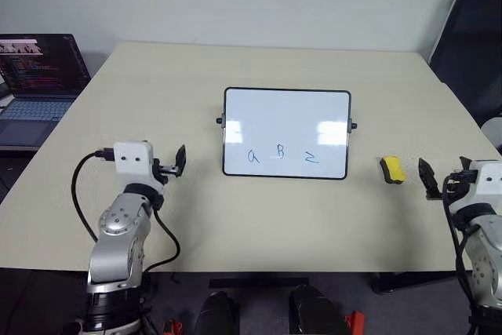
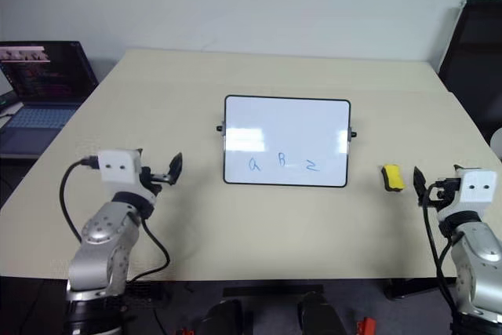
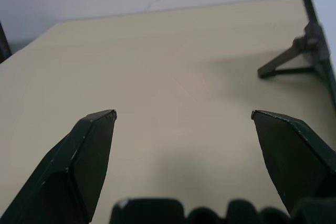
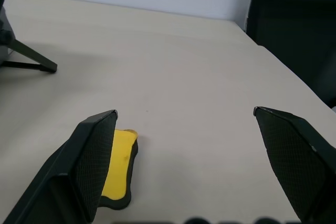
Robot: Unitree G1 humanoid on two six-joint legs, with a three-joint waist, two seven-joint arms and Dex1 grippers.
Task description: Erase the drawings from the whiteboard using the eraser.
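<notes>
The eraser has straight long sides and curved short ends, so my right gripper next needs to grab it by its long sides to erase the drawings.
The whiteboard (image 1: 286, 119) stands propped on the middle of the table, its black stand leg (image 3: 286, 61) showing in the left wrist view. Three small blue drawings (image 1: 280, 154) run in a row along its lower part. The yellow eraser (image 1: 391, 169) with a black underside lies flat on the table to the board's right. My right gripper (image 1: 445, 172) hovers open just right of the eraser; in its wrist view the eraser (image 4: 118, 169) lies beside one finger (image 4: 86, 161), not between the two. My left gripper (image 1: 174, 164) is open and empty, left of the board.
An open laptop (image 1: 35, 76) sits off the table's far left corner. A black chair (image 1: 471, 45) stands at the far right. The beige table (image 1: 235, 225) stretches wide in front of and behind the board.
</notes>
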